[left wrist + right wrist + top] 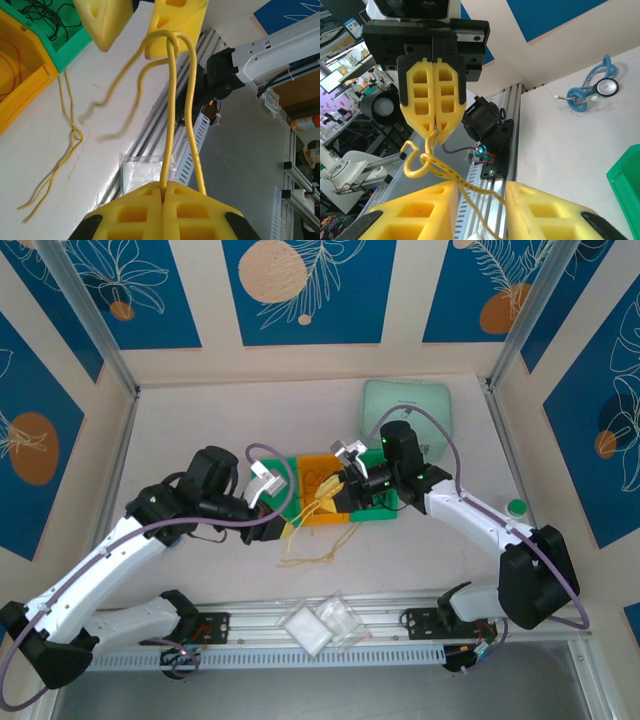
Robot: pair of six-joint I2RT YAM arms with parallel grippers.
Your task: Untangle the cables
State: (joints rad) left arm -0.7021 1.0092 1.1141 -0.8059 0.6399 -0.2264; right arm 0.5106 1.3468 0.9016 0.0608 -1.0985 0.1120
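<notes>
I next need to grab the parts of the yellow cable that trail away from my left gripper's hold with my right gripper, to pull the tangle apart.
My left gripper (164, 192) is shut on a yellow cable (172, 110), which rises from its fingertips as a loop. In the right wrist view that left gripper (436, 131) hangs ahead with the cable (427, 162) curling below it. The right gripper (480, 210) is open, and strands of the cable pass between its fingers (415, 210) without being pinched. From above, the left gripper (275, 490) and the right gripper (338, 485) meet over an orange bin (318, 512). More yellow cables (310, 558) lie on the table. Black cables (42, 17) sit in a green bin (70, 55).
A pale green container (405, 408) stands at the back. Clear plastic bags (322, 625) lie on the aluminium rail (400, 650) at the near edge. A blue stethoscope (592, 92) lies on the table, and a white bottle with a green cap (517, 507) stands at the right.
</notes>
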